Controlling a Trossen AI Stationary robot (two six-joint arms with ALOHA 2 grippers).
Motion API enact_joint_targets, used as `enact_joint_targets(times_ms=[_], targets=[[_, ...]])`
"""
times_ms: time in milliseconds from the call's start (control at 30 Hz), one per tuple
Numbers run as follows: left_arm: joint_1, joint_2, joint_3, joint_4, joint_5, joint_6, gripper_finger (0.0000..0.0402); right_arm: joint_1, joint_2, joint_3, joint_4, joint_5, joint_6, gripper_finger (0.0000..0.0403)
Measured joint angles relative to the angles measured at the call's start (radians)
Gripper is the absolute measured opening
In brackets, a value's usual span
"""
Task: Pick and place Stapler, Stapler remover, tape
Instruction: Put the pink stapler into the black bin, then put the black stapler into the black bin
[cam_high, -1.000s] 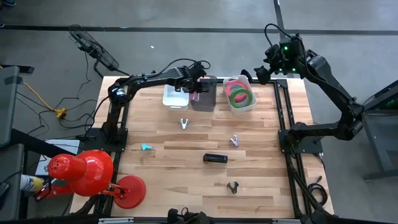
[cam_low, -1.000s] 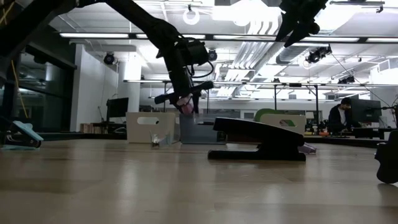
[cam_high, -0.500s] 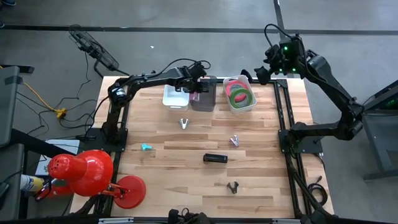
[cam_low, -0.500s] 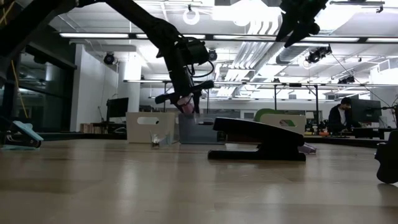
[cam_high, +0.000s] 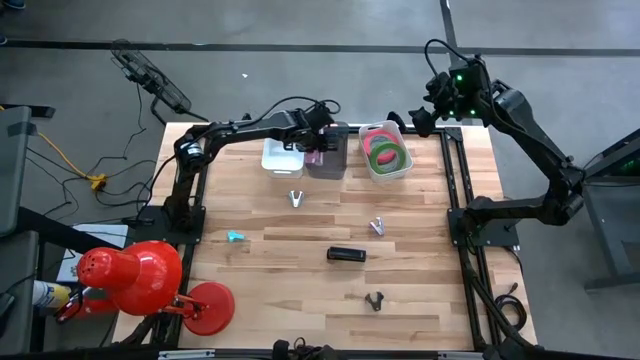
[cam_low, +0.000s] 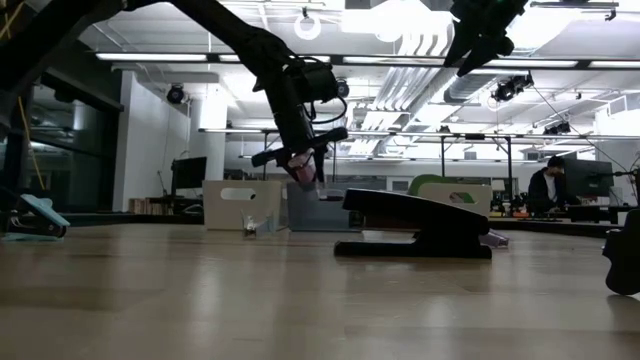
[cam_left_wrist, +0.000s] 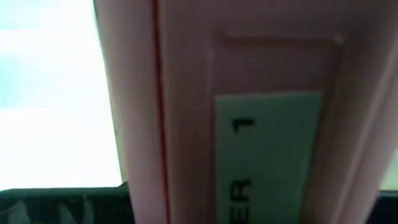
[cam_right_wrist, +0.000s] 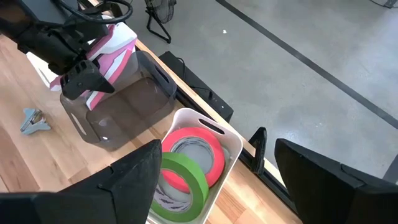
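The pink stapler's lower end stands inside the rim of the grey bin and the stapler would remain in there, so it is time for my left gripper to let go.
My left gripper hovers over the clear grey bin at the table's far edge, shut on a pink-and-white stapler. That stapler's pink body fills the left wrist view. The tape rolls, one pink-red and green ones, lie in the white bin to the grey bin's right. My right gripper hangs open high above the far right corner. A black stapler lies flat mid-table, with staple removers around it. My left gripper pinches the pink stapler between its two fingers, coming from above. The stapler is lifted clear and tilted, its lower end at the grey bin's mouth. Which part of the stapler the pads meet is hidden by the gripper's own body.
Another white bin stands left of the grey one. A small teal thing lies toward the table's left. A red lamp sits at the near left corner. In the low view, a person shows in the room beyond the table.
My left gripper has edged slightly toward the table's right with the pink stapler, staying above the grey bin.
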Motion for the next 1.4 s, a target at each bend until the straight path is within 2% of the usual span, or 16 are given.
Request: enact_joint_targets(times_ms=[100,300,467,767,933,1133,1267,1400], targets=[[0.000,0.000,0.000,-0.001,0.032,-0.007,0.0139,0.000,0.000,0.000,-0.002,0.000,-0.002,0.0304],[0.000,0.000,0.000,0.001,0.035,-0.021,0.0182,0.000,0.000,0.000,-0.005,0.000,-0.006,0.0304],[0.000,0.000,0.001,0.007,0.072,-0.021,0.0188,0.000,0.000,0.000,-0.005,0.000,-0.010,0.0304],[0.002,0.000,0.001,0.003,0.055,-0.013,0.0191,0.000,0.000,0.000,-0.006,-0.003,-0.021,0.0304],[0.010,-0.012,0.003,0.009,0.115,0.039,0.0192,0.000,0.000,0.000,-0.023,-0.003,-0.026,0.0304],[0.014,-0.033,0.057,-0.052,0.140,0.193,0.0192,0.000,0.000,0.000,-0.040,-0.012,-0.030,0.0304],[0.007,-0.050,0.099,-0.090,0.171,0.358,0.0192,0.000,0.000,0.000,-0.053,-0.039,-0.034,0.0304],[-0.009,-0.063,0.154,-0.152,0.288,0.588,0.0192,0.000,0.000,0.000,-0.077,-0.040,-0.050,0.0304]])
